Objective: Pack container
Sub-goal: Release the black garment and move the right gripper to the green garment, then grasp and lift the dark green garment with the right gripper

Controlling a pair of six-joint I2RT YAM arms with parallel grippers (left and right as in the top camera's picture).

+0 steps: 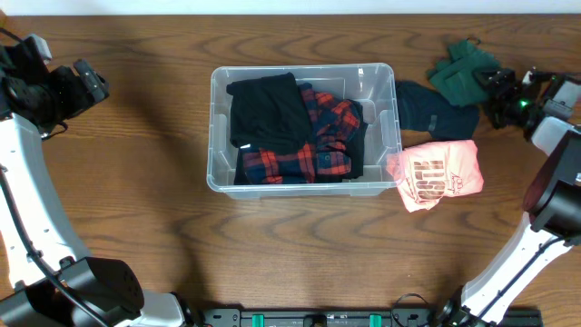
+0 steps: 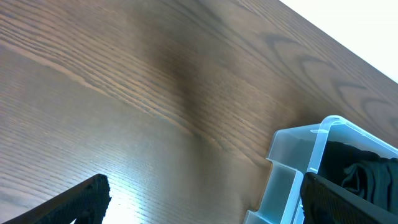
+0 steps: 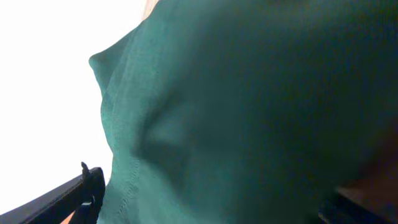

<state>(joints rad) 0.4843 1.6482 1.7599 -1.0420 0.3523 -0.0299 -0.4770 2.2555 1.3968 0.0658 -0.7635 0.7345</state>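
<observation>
The green garment should be grabbed with my right gripper by its edge farthest from the container [image 1: 216,127]. The garment's body then stays free to go in first and pack flat.
The clear plastic container [image 1: 216,127] stands mid-table and holds a black garment [image 1: 268,113] on a red plaid shirt [image 1: 320,156]. Its corner [image 2: 297,163] shows in the left wrist view, with black cloth [image 2: 364,169] inside. My left gripper [image 1: 91,86] is open and empty over bare table at the far left [image 2: 202,200]. My right gripper [image 1: 497,94] is at the far right, against a green garment [image 1: 461,73]. In the right wrist view the green cloth [image 3: 236,106] fills the frame between the wide-open fingers [image 3: 208,200].
A dark navy garment [image 1: 432,111] lies just right of the container. A pink garment with print [image 1: 438,173] lies in front of it, touching the container's right front corner. The table's back edge runs close behind the green garment.
</observation>
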